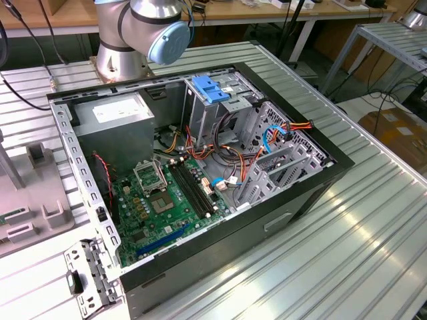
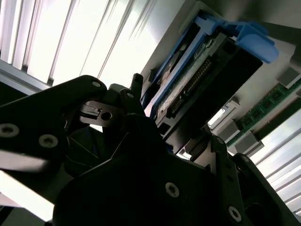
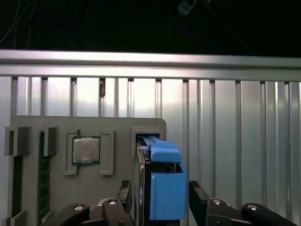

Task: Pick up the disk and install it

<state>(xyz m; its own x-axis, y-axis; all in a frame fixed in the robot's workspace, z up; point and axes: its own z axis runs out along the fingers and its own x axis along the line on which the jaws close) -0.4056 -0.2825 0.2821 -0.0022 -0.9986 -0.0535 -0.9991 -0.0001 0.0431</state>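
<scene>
I will install the disk in the open computer case, so next my gripper will grab the disk by its blue plastic bar (image 3: 168,195).
The disk (image 3: 164,188) stands on edge in a slot of a grey holder plate (image 3: 117,134), its blue plastic rail facing the first wrist camera. In the second wrist view the disk (image 2: 207,70) shows its connector edge and blue rail. My gripper (image 3: 160,195) straddles it, one black finger (image 3: 124,193) on each side with a narrow gap to the disk, so it stands open around it. My gripper (image 2: 176,110) appears the same way in the second wrist view.
The holder plate (image 1: 40,200) also carries a processor chip (image 3: 85,150) and a memory stick (image 3: 43,174). An open computer case (image 1: 313,193) lies on the ribbed metal table, with an upright drive cage and its blue latch (image 1: 210,90) inside. The arm's base (image 1: 133,33) stands behind it.
</scene>
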